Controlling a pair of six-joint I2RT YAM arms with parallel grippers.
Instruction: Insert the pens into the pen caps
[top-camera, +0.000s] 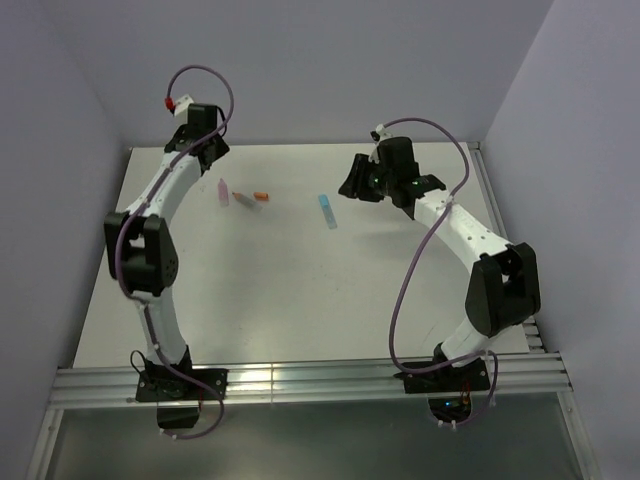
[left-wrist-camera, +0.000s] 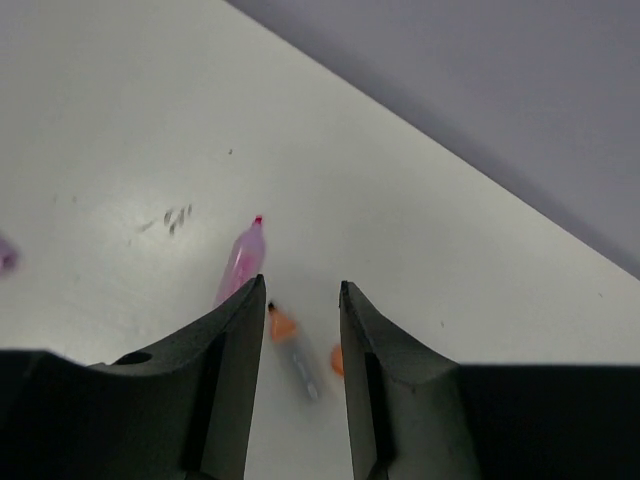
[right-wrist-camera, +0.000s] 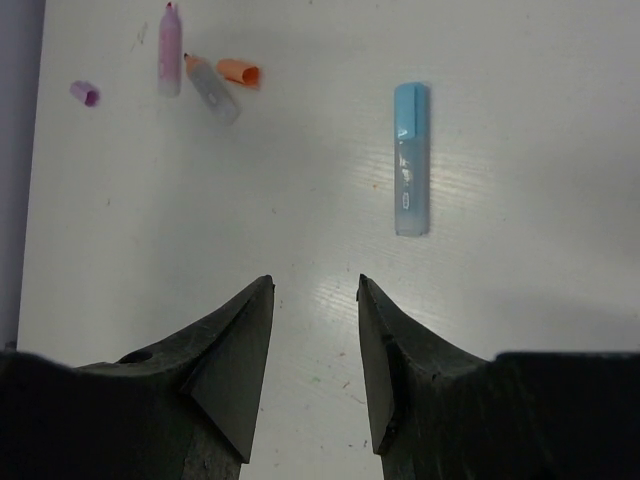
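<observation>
My left gripper grabs the pink pen across its tip end (top-camera: 222, 185) (left-wrist-camera: 250, 240) next, leaving the rear of the pen's body free to hand over to my right gripper.
The pink pen (left-wrist-camera: 240, 262) lies on the white table just beyond my left gripper (left-wrist-camera: 302, 290), which is open and empty. The clear-orange pen (left-wrist-camera: 293, 350) lies between its fingers, below them on the table, with the orange cap (left-wrist-camera: 337, 360) beside it. The pink cap (left-wrist-camera: 5, 255) lies apart at the far left. My right gripper (right-wrist-camera: 315, 285) is open and empty above bare table. The blue pen (right-wrist-camera: 411, 160) lies ahead of it with its blue cap (right-wrist-camera: 411, 108) on one end. The top view shows the pink pen (top-camera: 223, 192), clear-orange pen (top-camera: 243, 199), orange cap (top-camera: 262, 196) and blue pen (top-camera: 328, 210).
Purple walls close in the table (top-camera: 300, 300) at the back and both sides. A metal rail (top-camera: 300, 380) runs along the near edge at the arm bases. The left gripper (top-camera: 205, 148) is near the back wall; the right gripper (top-camera: 355, 180) is right of the blue pen.
</observation>
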